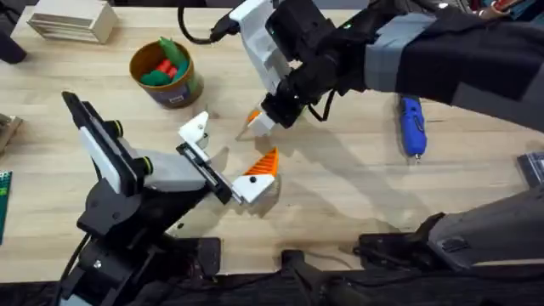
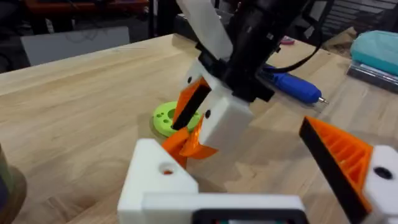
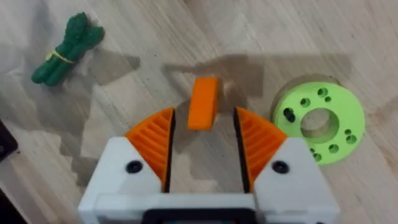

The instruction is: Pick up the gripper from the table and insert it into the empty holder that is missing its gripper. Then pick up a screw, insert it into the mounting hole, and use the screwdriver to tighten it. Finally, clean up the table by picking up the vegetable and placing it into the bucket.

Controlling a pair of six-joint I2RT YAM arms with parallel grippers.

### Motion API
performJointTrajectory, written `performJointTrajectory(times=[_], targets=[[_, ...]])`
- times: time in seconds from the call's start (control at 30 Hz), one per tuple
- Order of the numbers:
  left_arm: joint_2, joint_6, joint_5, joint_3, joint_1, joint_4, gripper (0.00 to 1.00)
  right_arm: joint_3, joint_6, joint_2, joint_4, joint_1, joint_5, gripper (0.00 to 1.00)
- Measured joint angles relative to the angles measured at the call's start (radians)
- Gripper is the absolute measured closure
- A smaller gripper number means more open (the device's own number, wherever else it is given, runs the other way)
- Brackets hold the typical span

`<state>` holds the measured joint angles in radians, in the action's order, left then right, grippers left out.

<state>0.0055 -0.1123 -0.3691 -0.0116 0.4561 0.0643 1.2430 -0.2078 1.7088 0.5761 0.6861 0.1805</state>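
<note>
The right gripper picks up the small orange gripper by its orange sides next, to fit it into the bare white holder point(image 1: 194, 128).
The small orange piece point(image 3: 203, 102) lies on the wood, in the gap between the orange pads of my right gripper point(image 3: 203, 134), which stands open around it without touching. My right gripper point(image 1: 260, 119) reaches in to mid-table. My left gripper point(image 1: 228, 151) is open beside it: one finger is the bare white holder point(image 2: 158, 177), the other carries an orange pad point(image 2: 342, 155). The dark-green vegetable point(image 3: 65, 50) lies near the right gripper. The blue screwdriver point(image 1: 412, 126) rests to the right, and the yellow bucket point(image 1: 166, 75) stands at the back left. A screw is out of view.
A bright green ring point(image 3: 320, 118) lies close to the orange piece. A pale wooden box point(image 1: 72, 19) sits at the far left corner. The bucket holds red and green toys. A dark object point(image 1: 531, 166) lies at the right edge.
</note>
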Motion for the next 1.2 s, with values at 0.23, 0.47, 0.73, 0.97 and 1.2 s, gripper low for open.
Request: performJointTrajectory(times=[0.23, 0.47, 0.73, 0.97, 1.2], targets=[[0.0, 0.0, 0.0, 0.0, 0.0, 0.0, 0.014, 0.0, -0.003, 0.0, -0.024, 0.003, 0.0, 0.488], [0.0, 0.0, 0.0, 0.0, 0.0, 0.0, 0.013, 0.0, -0.01, 0.0, -0.024, 0.014, 0.0, 0.544], [0.0, 0.0, 0.0, 0.0, 0.0, 0.0, 0.014, 0.0, -0.01, 0.0, -0.023, 0.014, 0.0, 0.676], [0.0, 0.0, 0.0, 0.0, 0.0, 0.0, 0.014, 0.002, -0.01, 0.0, -0.025, 0.013, -0.001, 0.986], [0.0, 0.0, 0.0, 0.0, 0.0, 0.0, 0.014, 0.002, -0.01, -0.066, 0.019, -0.017, -0.001, 0.984]])
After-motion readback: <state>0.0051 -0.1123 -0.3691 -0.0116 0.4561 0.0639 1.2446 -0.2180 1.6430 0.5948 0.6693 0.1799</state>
